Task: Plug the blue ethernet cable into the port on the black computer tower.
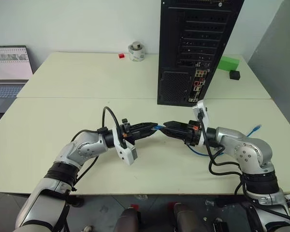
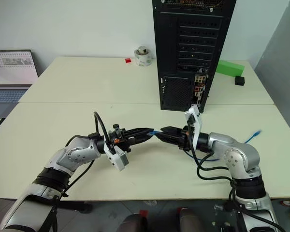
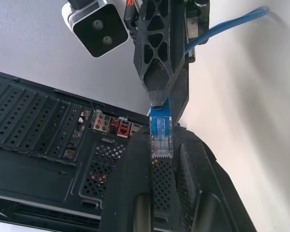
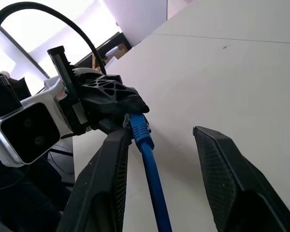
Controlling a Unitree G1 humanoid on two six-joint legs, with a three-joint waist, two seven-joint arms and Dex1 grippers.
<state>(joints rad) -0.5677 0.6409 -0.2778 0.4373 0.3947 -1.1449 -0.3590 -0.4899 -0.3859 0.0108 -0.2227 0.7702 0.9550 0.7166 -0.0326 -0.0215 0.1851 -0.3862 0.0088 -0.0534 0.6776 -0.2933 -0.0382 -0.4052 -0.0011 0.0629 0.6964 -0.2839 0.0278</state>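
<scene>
My right gripper should plug the blue ethernet cable into the tower's port, so next it should grab the cable by the boot behind its clear plug (image 4: 142, 131).
The blue ethernet cable (image 1: 203, 152) trails over the table by my right arm, its far plug (image 1: 255, 129) lying at the right. Its near clear plug (image 3: 161, 139) sits between the fingertips of my left gripper (image 1: 152, 126), which is shut on it and points level to the right. My right gripper (image 4: 160, 129) faces it tip to tip, open, with the cord running between its fingers close to one finger (image 4: 111, 164). Both hover above the near table. The black computer tower (image 1: 193, 48) stands upright behind them, its coloured sockets (image 1: 198, 83) facing me.
A laptop (image 1: 9, 67) sits at the far left. A white roll (image 1: 136, 51) and a small red block (image 1: 121, 55) lie on the rear table, with a green box (image 1: 227, 63) and a black cube (image 1: 234, 74) right of the tower.
</scene>
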